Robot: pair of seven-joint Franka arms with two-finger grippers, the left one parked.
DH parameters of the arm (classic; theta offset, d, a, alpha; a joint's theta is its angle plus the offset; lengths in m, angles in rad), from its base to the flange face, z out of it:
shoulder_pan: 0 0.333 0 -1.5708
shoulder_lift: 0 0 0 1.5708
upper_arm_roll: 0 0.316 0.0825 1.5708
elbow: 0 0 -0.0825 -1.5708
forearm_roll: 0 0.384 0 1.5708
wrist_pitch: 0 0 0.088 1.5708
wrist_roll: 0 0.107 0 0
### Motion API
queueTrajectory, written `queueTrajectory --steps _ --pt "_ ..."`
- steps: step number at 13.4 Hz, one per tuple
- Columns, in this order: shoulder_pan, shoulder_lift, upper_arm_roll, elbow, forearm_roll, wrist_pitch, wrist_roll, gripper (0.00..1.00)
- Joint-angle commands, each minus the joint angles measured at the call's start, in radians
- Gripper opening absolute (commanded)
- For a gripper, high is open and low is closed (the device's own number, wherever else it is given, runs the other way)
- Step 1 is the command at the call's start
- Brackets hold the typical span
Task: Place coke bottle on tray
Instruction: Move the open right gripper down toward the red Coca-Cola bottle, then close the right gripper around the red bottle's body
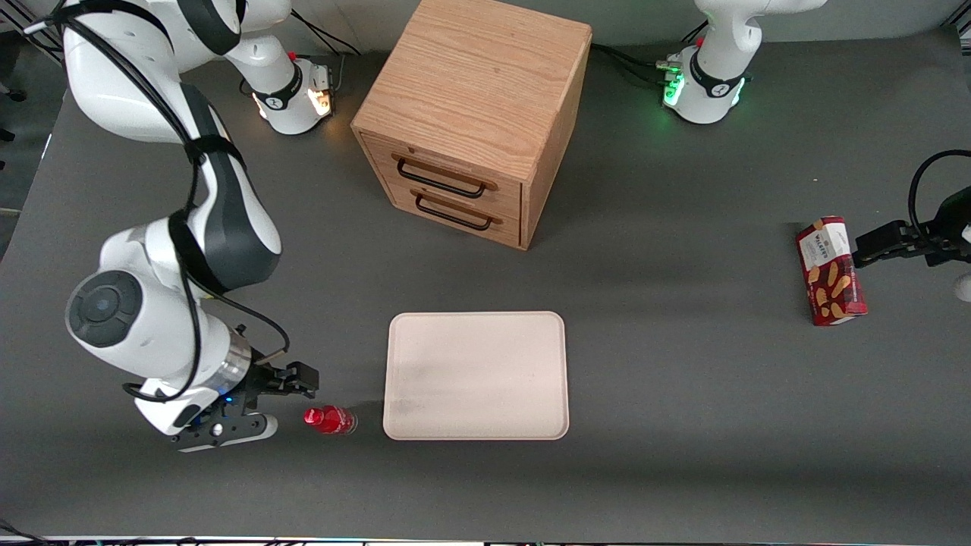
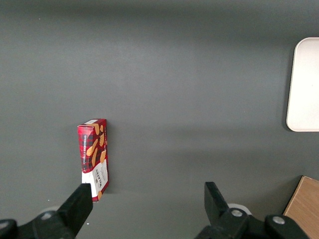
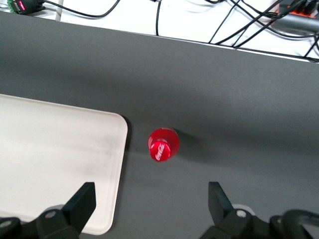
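Note:
To set the coke bottle onto the cream-pink tray (image 1: pixel 476 375), my right gripper will next grab the bottle by its end with the cap (image 1: pixel 315 415).
The coke bottle (image 1: pixel 330 419) stands upright on the grey table, its red cap (image 3: pixel 162 145) facing up. It sits just off the tray's (image 1: pixel 476 375) short edge, toward the working arm's end, not touching the rim. The cream-pink tray (image 3: pixel 50 149) lies flat with nothing on it; the left wrist view catches one end of the tray (image 2: pixel 304 84). My right gripper (image 1: pixel 286 400) hovers above the table close beside the bottle, still farther toward the working arm's end. The gripper (image 3: pixel 149 199) is wide open with nothing between its fingers, and neither finger (image 3: pixel 82 201) hangs over the tray.
A wooden two-drawer cabinet (image 1: pixel 474 114) stands farther from the front camera than the tray. A red snack box (image 1: pixel 831 271) lies toward the parked arm's end. Cables (image 3: pixel 224 25) run along the table's edge near the front camera.

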Motion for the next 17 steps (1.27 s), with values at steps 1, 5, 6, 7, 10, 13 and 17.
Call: queueTrajectory --steps 1,5,6,7,10,13,17 --pt "-0.004 0.001 -0.001 -0.060 -0.014 0.087 -0.021 1.00" --pt "-0.004 0.044 -0.024 -0.063 -0.016 0.159 -0.022 1.00" --pt "-0.004 0.056 -0.024 -0.072 -0.017 0.178 -0.022 1.00" --pt "-0.005 0.058 -0.024 -0.092 -0.016 0.208 -0.022 1.00" --pt "-0.005 0.061 -0.026 -0.131 -0.012 0.268 -0.021 1.00" --pt "-0.005 0.073 -0.026 -0.137 -0.012 0.296 -0.019 1.00" --pt "-0.005 0.072 -0.026 -0.137 -0.012 0.295 -0.010 0.28"
